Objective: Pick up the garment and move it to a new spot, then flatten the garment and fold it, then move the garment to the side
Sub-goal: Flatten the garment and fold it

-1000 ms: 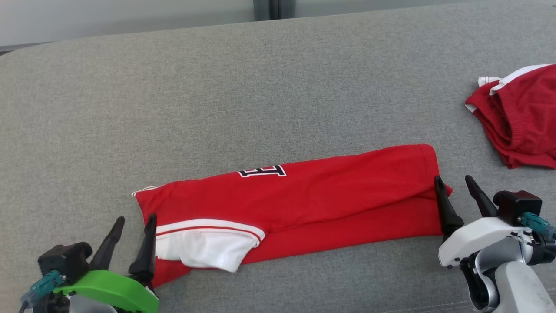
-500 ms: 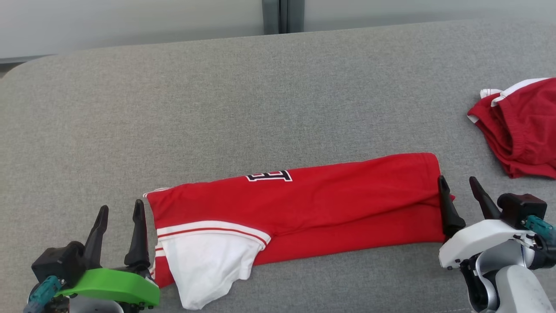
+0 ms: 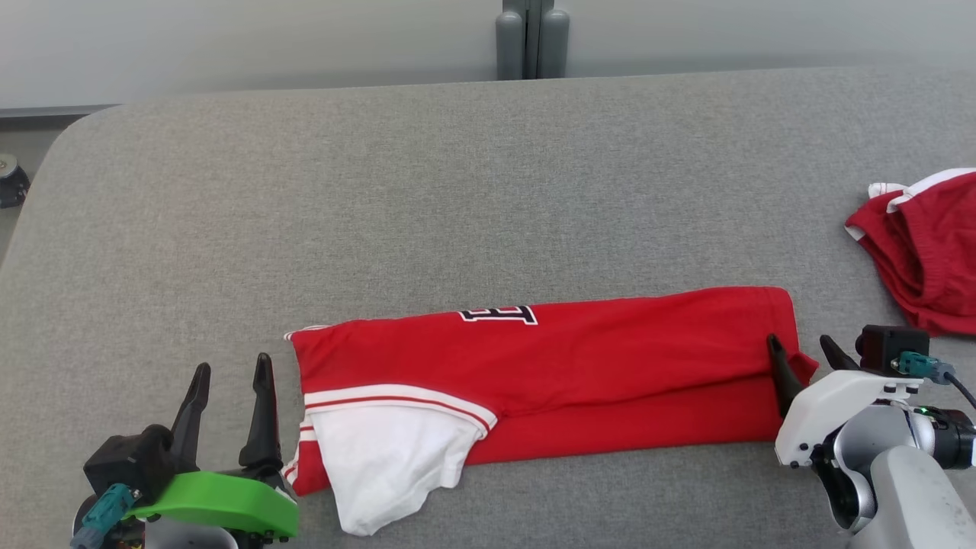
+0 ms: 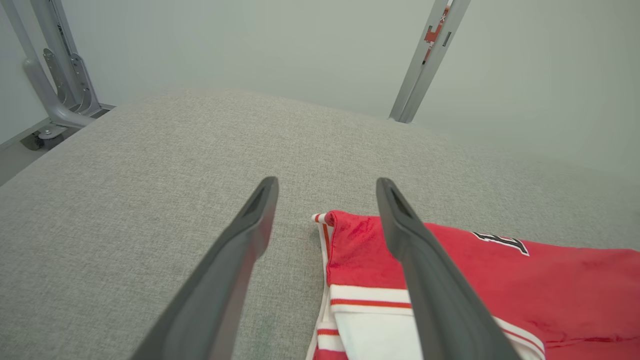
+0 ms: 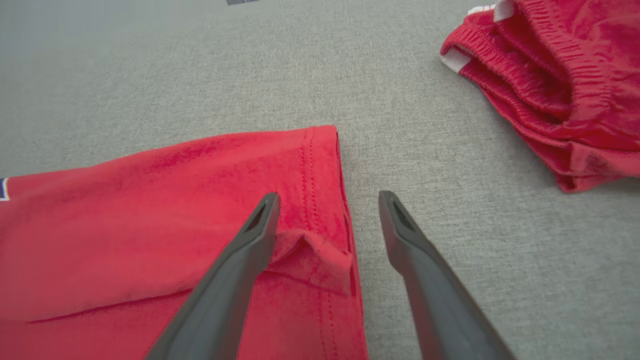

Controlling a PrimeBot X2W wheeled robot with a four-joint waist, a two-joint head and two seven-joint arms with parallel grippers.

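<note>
The red jersey needs to be folded over toward its white sleeve (image 3: 385, 465), so I should next grab the jersey by its hemmed end (image 3: 766, 352) with my right gripper.
The garment (image 3: 579, 366) is a red jersey with black-and-white lettering, folded into a long band across the grey surface. A white sleeve (image 3: 385, 465) spills out at its near left end. My left gripper (image 3: 232, 366) stands open just left of that end. In the left wrist view, the left gripper (image 4: 326, 182) has one finger over the garment (image 4: 500, 285) edge and nothing between its fingers. My right gripper (image 3: 799, 341) is open at the right end. In the right wrist view, the right gripper (image 5: 328, 196) straddles the garment (image 5: 150, 210) hem, one finger over cloth, one over bare surface.
A second bunched red garment with white trim (image 3: 926, 259) (image 5: 565, 90) lies at the right edge. The grey padded surface (image 3: 457, 191) rounds off at the far left, with floor beyond. A metal post (image 3: 531, 46) stands behind, and a frame (image 4: 50, 75) stands at the left.
The white sleeve has dropped out and spread toward the near edge. My left gripper has drawn slightly left of the cloth. The head camera has shifted, so the whole picture sits lower.
</note>
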